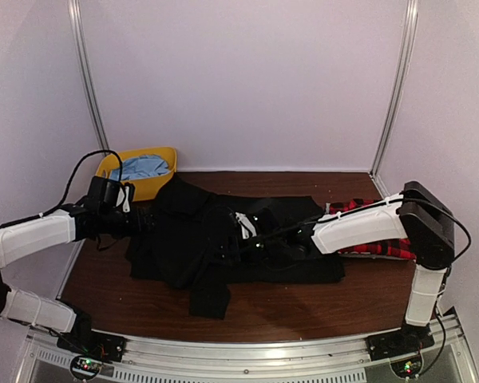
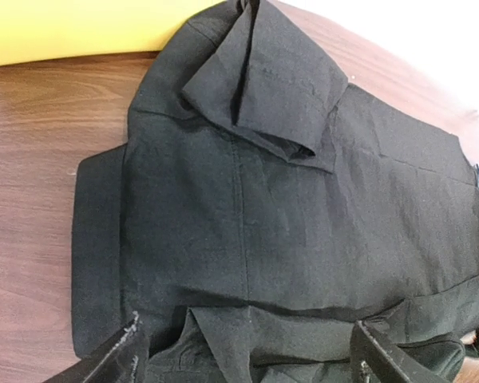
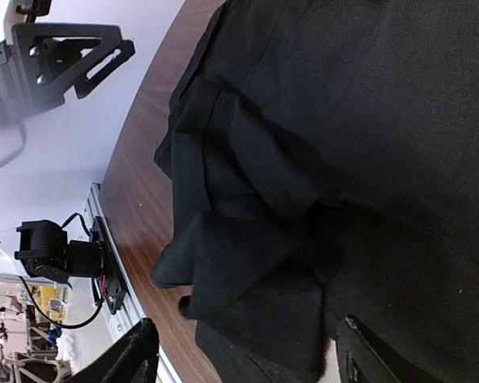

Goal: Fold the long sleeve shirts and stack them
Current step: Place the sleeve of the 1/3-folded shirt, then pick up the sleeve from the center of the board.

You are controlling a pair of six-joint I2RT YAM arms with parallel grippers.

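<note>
My right gripper grabs the black shirt's sleeve by its hanging end (image 1: 210, 304) (image 3: 226, 323) next. The sleeve then goes to my left gripper for folding.
The plain black shirt (image 1: 223, 239) lies rumpled across the middle of the table, with a sleeve hanging toward the near edge. The red-and-black plaid shirt (image 1: 371, 247) lies at the right, mostly under my right arm. My left gripper (image 1: 150, 220) is over the black shirt's left edge; in the left wrist view it (image 2: 251, 363) is open wide above folded black cloth (image 2: 287, 199). My right gripper (image 1: 243, 239) is over the shirt's middle; in the right wrist view it (image 3: 247, 363) is open, with bunched black cloth (image 3: 247, 263) between its fingers but not gripped.
A yellow bin (image 1: 144, 169) holding light blue cloth stands at the back left, close behind my left gripper; it also shows in the left wrist view (image 2: 64, 28). Bare brown tabletop (image 1: 303, 307) runs along the near edge. White walls enclose the table.
</note>
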